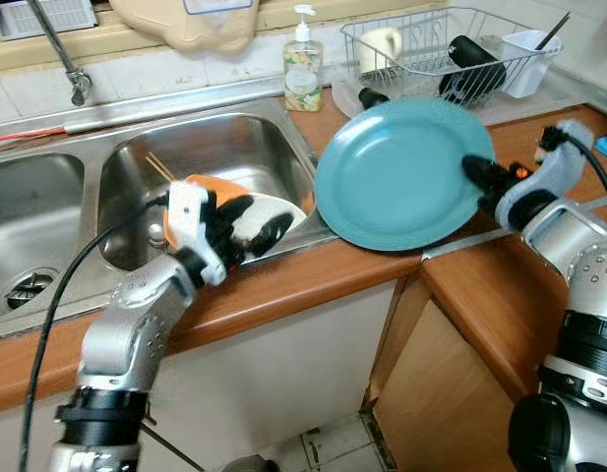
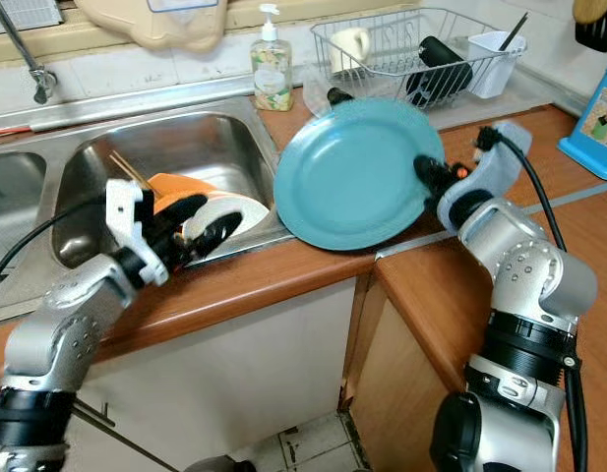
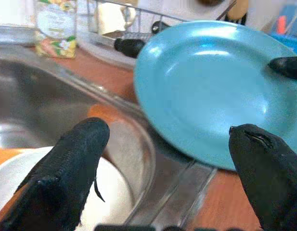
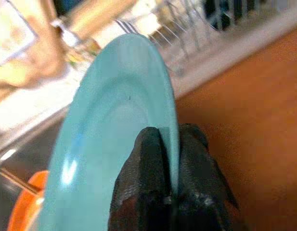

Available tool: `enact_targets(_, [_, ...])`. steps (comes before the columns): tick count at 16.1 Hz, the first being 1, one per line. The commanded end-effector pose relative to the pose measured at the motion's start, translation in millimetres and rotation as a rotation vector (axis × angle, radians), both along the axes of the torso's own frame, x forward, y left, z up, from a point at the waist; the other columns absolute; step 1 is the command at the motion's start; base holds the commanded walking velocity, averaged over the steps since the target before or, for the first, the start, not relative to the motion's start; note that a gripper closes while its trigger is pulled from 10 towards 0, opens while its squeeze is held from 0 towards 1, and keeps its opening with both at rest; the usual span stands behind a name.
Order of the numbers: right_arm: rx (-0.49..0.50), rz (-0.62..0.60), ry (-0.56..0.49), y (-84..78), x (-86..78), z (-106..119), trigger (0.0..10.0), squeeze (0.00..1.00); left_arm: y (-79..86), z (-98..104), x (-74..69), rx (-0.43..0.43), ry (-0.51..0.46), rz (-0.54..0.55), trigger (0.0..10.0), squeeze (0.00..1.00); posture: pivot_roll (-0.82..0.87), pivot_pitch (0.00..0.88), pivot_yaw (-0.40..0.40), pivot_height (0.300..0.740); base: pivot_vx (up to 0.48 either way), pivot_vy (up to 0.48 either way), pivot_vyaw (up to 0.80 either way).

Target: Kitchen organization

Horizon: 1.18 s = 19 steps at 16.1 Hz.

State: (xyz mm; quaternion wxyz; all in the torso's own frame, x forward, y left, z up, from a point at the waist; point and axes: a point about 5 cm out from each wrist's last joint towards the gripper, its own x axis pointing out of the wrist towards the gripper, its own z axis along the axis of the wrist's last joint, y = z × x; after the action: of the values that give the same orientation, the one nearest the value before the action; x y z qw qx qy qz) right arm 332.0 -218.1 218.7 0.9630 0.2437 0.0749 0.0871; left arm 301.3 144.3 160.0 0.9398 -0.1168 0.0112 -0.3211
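The teal plate's broad side (image 1: 401, 175) is far wider than the open fingers of my left gripper, so my left gripper needs to grip the plate's thin rim next, opposite my right gripper.
A large teal plate (image 1: 396, 177) hangs tilted above the wooden counter (image 1: 500, 295), just right of the sink's rim. My right gripper (image 1: 477, 169) is shut on the plate's right edge; the right wrist view has both fingers pinching the rim of the plate (image 4: 124, 125). My left gripper (image 1: 246, 228) is open over the front right corner of the steel sink (image 1: 210, 147), just above a white bowl (image 2: 229, 211) that rests on an orange dish (image 2: 170, 187). Its two fingers (image 3: 66, 173) stand wide apart with nothing between them.
A wire dish rack (image 1: 451, 49) with a mug, a black bottle and a white cutlery holder stands at the back right. A soap bottle (image 1: 303, 64) sits behind the sink. Chopsticks (image 1: 160, 169) lie in the basin. A blue box (image 2: 598, 118) is far right.
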Motion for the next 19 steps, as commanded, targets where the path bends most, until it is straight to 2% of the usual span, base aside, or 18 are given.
enact_targets(1, [0.012, 0.037, -0.069, 7.5, 0.4, 13, 0.0, 0.0, 4.3, 3, 4.2, -0.051, 0.017, 0.024, 10.0, 0.69, -0.13, 0.0, 0.068, 0.74, 0.0, 0.0, 0.0])
enact_targets(2, [0.019, 0.06, -0.113, 11.2, -0.9, 20, 0.0, 0.0, 2.8, 5, 6.0, -0.107, 0.024, 0.017, 10.0, 0.62, -0.13, 0.0, 0.068, 0.74, 0.0, 0.0, 0.0])
enact_targets(3, [0.023, 0.077, -0.137, 13.7, -1.9, 24, 0.0, 0.0, 1.7, 6, 6.5, -0.13, 0.031, 0.01, 10.0, 0.39, -0.13, 0.0, 0.069, 0.74, 0.0, 0.0, 0.0])
enact_targets(4, [0.048, 0.13, -0.203, 20.7, -5.8, 33, 0.0, 0.0, 0.3, 6, 8.8, -0.17, 0.046, 0.011, 10.0, 0.06, -0.13, 0.0, 0.07, 0.74, 0.0, 0.0, 0.0])
enact_targets(5, [0.057, 0.141, -0.215, 22.1, -6.7, 35, 0.0, 0.0, 0.5, 6, 9.6, -0.174, 0.049, 0.015, 10.0, 0.06, -0.13, 0.0, 0.07, 0.74, 0.0, 0.0, 0.0])
enact_targets(6, [0.073, 0.194, -0.256, 28.5, -11.3, 40, 0.0, 0.0, 2.3, 5, 12.9, -0.187, 0.062, 0.04, 10.0, 0.0, -0.13, 0.0, 0.072, 0.74, 0.0, 0.0, 0.0])
enact_targets(10, [0.12, 0.314, -0.313, 44.3, -20.4, 47, 0.0, 0.0, 7.3, 3, 19.2, -0.242, 0.091, 0.093, 10.0, 0.0, -0.13, 0.0, 0.069, 0.74, 0.0, 0.0, 0.0])
enact_targets(13, [0.148, 0.35, -0.318, 51.7, -21.8, 47, 0.0, 0.0, 6.5, 5, 20.4, -0.325, 0.106, 0.08, 10.0, 0.0, -0.13, 0.0, 0.068, 0.74, 0.0, 0.0, 0.0])
enact_targets(14, [0.148, 0.35, -0.318, 51.7, -21.8, 47, 0.0, 0.0, 6.5, 5, 20.4, -0.325, 0.106, 0.08, 10.0, 0.0, -0.13, 0.0, 0.068, 0.74, 0.0, 0.0, 0.0])
enact_targets(15, [0.165, 0.363, -0.319, 53.7, -22.2, 47, 0.0, 0.0, 6.0, 8, 19.4, -0.396, 0.112, 0.052, 9.3, 0.0, -0.13, 0.0, 0.067, 0.74, 0.0, 0.0, 0.0])
enact_targets(16, [0.176, 0.372, -0.319, 55.2, -22.6, 47, 0.0, 0.0, 5.0, 9, 18.1, -0.429, 0.115, 0.026, 1.5, 0.0, -0.13, 0.0, 0.067, 0.74, 0.0, 0.0, 0.0])
enact_targets(17, [0.191, 0.383, -0.316, 57.6, -23.1, 46, 0.0, 0.0, 3.1, 10, 15.5, -0.466, 0.114, -0.014, 0.0, 0.0, -0.13, 0.0, 0.068, 0.74, 0.0, 0.0, 0.0])
enact_targets(19, [0.197, 0.39, -0.31, 60.7, -23.5, 44, 0.0, 0.0, 0.0, 12, 12.2, -0.509, 0.117, -0.057, 0.0, 0.0, -0.13, 0.0, 0.071, 0.74, 0.0, 0.0, 0.0])
